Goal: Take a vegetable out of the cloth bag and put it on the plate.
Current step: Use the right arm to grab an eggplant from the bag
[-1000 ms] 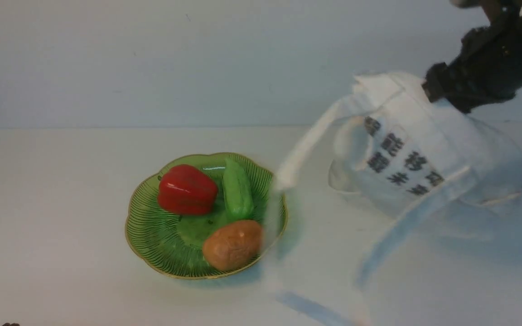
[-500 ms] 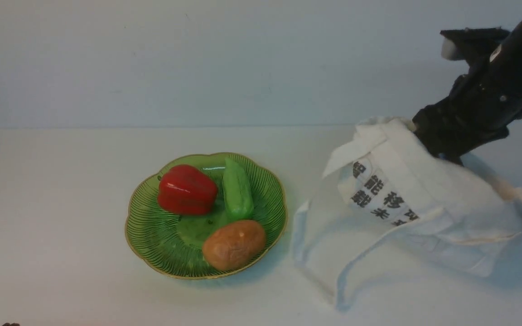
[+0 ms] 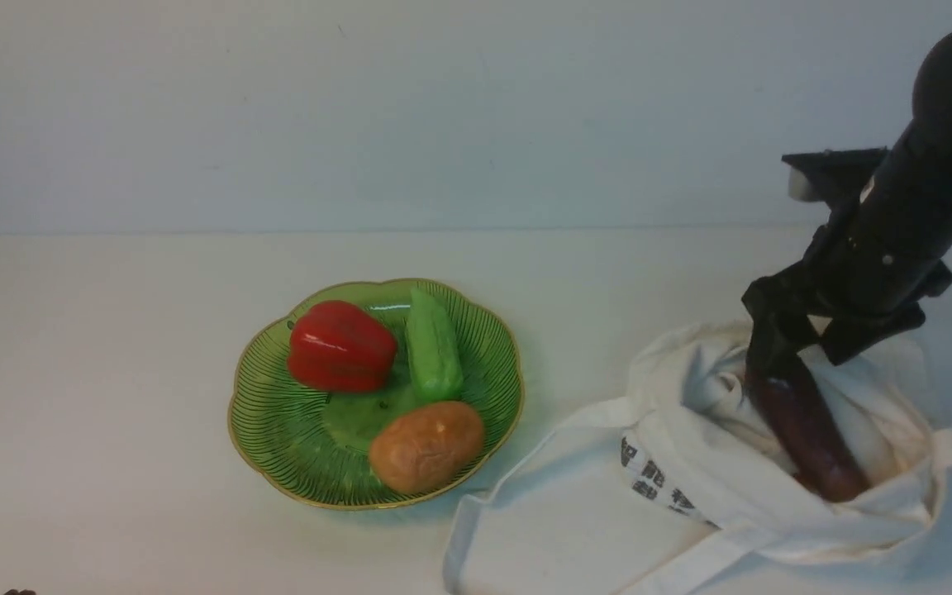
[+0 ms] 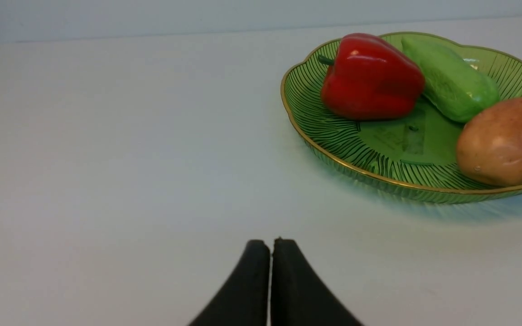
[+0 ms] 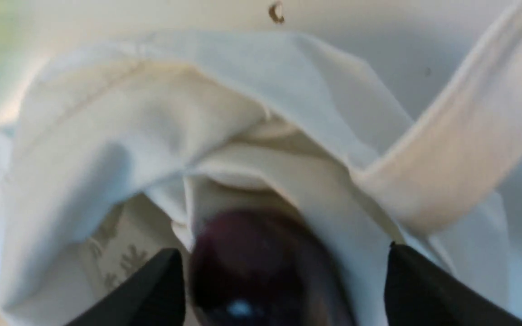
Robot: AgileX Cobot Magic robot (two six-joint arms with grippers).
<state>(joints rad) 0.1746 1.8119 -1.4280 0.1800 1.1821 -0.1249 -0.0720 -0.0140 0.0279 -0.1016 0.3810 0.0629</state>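
The dark purple eggplant has to go onto the plate [image 3: 278, 430], so my right gripper next needs to grab its upper end [image 3: 778, 382].
The off-white cloth bag [image 3: 716, 487] lies slumped on the table at the right, its mouth open upward. The vegetable, a dark purple eggplant [image 3: 811, 438], leans inside it with its upper end sticking out. My right gripper [image 3: 798, 359] stands open over that end. In the right wrist view the eggplant [image 5: 252, 262] sits between the spread fingers, close to one of them, with the bag's cloth [image 5: 152, 117] all around it. The green plate [image 3: 278, 430] is at table centre. My left gripper [image 4: 270, 242] is shut and empty, low over the table short of the plate [image 4: 333, 140].
On the plate lie a red pepper [image 3: 340, 345], a green cucumber [image 3: 433, 351] and a brown potato [image 3: 426, 446]. The bag's strap handles [image 3: 525, 471] trail toward the plate and the table's front edge. A pale wall closes the back.
The right arm has come down with the bag, which was hanging raised and now lies collapsed on the table. The jaws have spread wider and the eggplant now shows in the bag's mouth.
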